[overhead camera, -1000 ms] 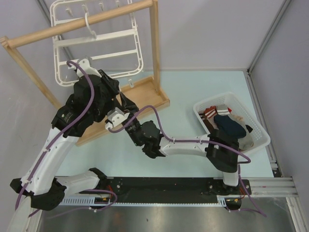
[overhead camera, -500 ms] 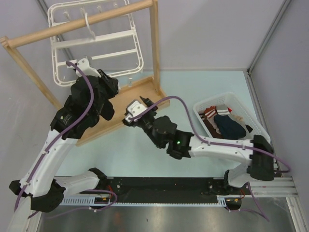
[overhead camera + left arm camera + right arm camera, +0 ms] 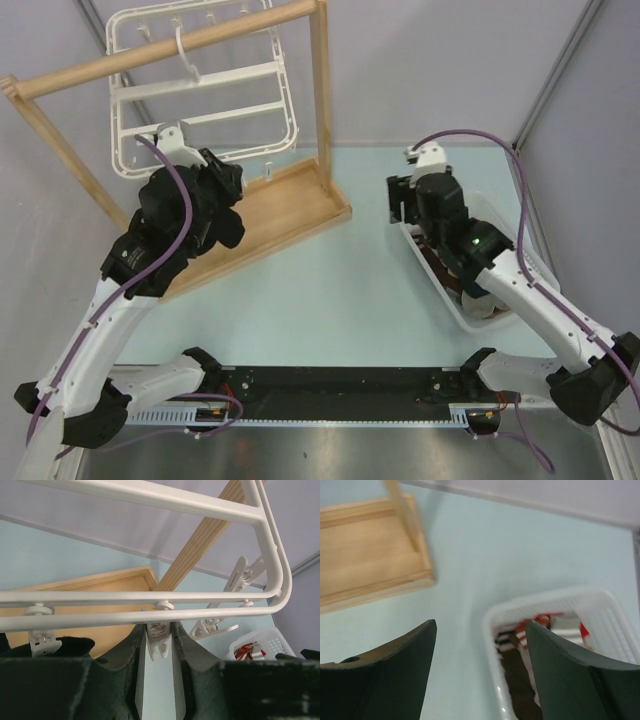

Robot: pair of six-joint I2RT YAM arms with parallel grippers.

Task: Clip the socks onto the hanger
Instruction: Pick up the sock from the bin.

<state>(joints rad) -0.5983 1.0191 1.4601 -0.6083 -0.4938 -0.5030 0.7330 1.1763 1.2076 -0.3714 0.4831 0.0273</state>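
A sock from the basket comes next, and my right gripper should grab it near one end so the sock's edge stays free for the hanger's clip.
The white hanger (image 3: pixel 200 80) hangs from the wooden stand's bar at the back left. My left gripper (image 3: pixel 215 178) is up at its lower edge. In the left wrist view the hanger's bars (image 3: pixel 150 596) cross the frame, and the left gripper (image 3: pixel 159 636) is shut on a small white clip (image 3: pixel 159 642) dangling from them. Dark fabric (image 3: pixel 65 645) shows under the neighbouring clip; I cannot tell if it is a sock. My right gripper (image 3: pixel 398 203) is open over the white basket's left rim (image 3: pixel 555 600), with nothing between its fingers (image 3: pixel 481 625). No sock shows clearly in the basket.
The wooden stand's base tray (image 3: pixel 280 215) lies between the arms, and its post (image 3: pixel 200 555) rises close behind the hanger. The basket (image 3: pixel 447 297), mostly under the right arm, holds red-and-white striped and dark brown fabric (image 3: pixel 517 680). Grey walls close in the back and right.
The right arm swung from beside the left gripper at the stand over to the basket on the right, and its jaws opened wide. The left arm stayed at the hanger.
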